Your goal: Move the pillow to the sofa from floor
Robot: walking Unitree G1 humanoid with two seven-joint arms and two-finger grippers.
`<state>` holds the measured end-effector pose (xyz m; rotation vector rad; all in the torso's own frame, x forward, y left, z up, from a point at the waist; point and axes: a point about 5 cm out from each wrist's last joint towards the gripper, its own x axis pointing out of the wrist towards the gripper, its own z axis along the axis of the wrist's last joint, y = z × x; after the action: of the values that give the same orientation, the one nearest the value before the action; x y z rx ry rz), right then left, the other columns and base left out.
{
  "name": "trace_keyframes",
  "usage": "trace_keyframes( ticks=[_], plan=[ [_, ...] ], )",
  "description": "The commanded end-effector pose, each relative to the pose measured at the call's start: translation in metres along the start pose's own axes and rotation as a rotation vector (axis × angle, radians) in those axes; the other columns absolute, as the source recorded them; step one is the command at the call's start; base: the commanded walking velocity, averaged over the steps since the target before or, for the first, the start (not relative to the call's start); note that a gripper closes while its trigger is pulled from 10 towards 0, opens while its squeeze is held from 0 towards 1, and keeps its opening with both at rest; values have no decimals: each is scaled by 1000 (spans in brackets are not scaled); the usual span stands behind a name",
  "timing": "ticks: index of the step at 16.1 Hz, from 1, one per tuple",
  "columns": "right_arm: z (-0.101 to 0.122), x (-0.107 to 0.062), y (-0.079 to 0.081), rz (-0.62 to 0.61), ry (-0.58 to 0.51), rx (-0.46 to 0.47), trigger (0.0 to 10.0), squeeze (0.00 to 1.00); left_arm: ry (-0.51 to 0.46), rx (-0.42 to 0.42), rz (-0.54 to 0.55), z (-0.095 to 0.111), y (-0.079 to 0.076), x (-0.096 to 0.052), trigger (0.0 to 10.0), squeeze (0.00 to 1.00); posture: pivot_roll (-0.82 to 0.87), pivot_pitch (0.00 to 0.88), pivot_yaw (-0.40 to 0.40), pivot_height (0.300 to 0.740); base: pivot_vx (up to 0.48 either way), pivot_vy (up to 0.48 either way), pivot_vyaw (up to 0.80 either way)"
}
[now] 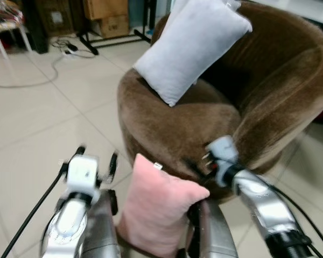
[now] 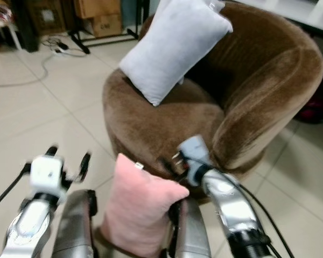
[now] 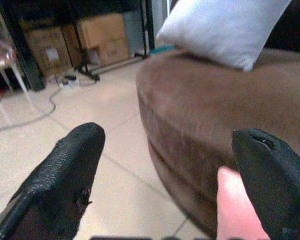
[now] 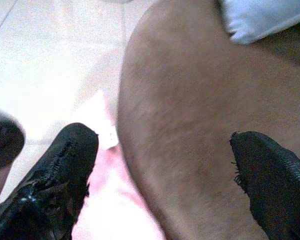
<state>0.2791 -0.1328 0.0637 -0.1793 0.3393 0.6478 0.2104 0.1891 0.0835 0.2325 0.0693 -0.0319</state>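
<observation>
Next, my right gripper grabs the pink pillow by its top corner (image 1: 196, 191), to lift it from the floor onto the sofa (image 1: 167, 121).
A pink pillow (image 1: 156, 207) stands upright on the floor against the front of the round brown sofa (image 1: 167, 121), between my two arms. A light grey pillow (image 1: 191, 45) leans on the sofa's seat and back. My left gripper (image 1: 97, 154) hovers open to the left of the pink pillow, level with its top corner, holding nothing. In the left wrist view, the pink pillow (image 3: 237, 207) lies by one of the fingers (image 3: 65, 170). My right gripper (image 4: 162, 139) is open at the sofa's front edge, just above the pink pillow (image 4: 107, 195); nothing is in it.
Pale floor tiles (image 1: 48, 118) stretch out to the left. Cardboard boxes (image 1: 110, 16), a black stand's feet (image 1: 89, 40) and a white cable with a power strip (image 1: 64, 51) lie at the back. A white chair leg (image 1: 0, 37) shows at far left.
</observation>
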Motion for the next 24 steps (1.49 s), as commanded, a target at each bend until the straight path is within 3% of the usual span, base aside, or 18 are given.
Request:
trace_keyframes(
  ticks=[1, 5, 8, 10, 11, 15, 21, 22, 23, 24],
  plan=[
    [-4, 5, -2, 20, 35, -12, 10000, 1000, -19, 22, 10, 5, 3, -1, 10000, 573, 84, 0, -146, 486, 0, 0, 0],
    [-31, 34, 21, 133, 171, -35, 10000, 1000, -11, 66, -16, 14, 24, -16, 10000, 580, 159, 0, -143, 486, 0, 0, 0],
    [-43, 43, 29, 119, 258, -81, 10000, 1000, 5, 19, -147, 18, 16, -20, 10000, 584, 175, 3, -124, 486, 0, 0, 0],
    [-52, 47, 28, 55, 316, -87, 10000, 984, 38, 68, -218, 16, 14, -22, 10000, 580, 177, 36, -107, 486, 0, 0, 0],
    [-55, 48, 26, 18, 329, -59, 10000, 0, 45, 78, -242, 16, 14, -22, 10000, 584, 177, 50, -97, 486, 0, 0, 0],
    [-62, 47, 23, -79, 350, -53, 10000, 0, 58, 82, -314, 23, 11, -29, 10000, 584, 185, 84, -49, 486, 0, 0, 0],
    [-72, 48, 37, -97, 378, -26, 10000, 0, 103, 108, -496, 26, 6, -39, 10000, 584, 194, 122, 30, 486, 0, 0, 0],
    [-72, 49, 39, -97, 372, -13, 4471, 0, 129, 122, -546, 23, 6, -42, 10000, 580, 196, 123, 41, 486, 0, 0, 0],
    [-71, 50, 41, -98, 362, -4, 0, 0, 151, 146, -590, 20, 6, -47, 10000, 584, 195, 122, 42, 486, 0, 0, 0],
    [-71, 50, 41, -98, 360, -3, 0, 0, 154, 149, -595, 20, 5, -47, 10000, 584, 195, 122, 42, 486, 0, 0, 0]
  ],
)
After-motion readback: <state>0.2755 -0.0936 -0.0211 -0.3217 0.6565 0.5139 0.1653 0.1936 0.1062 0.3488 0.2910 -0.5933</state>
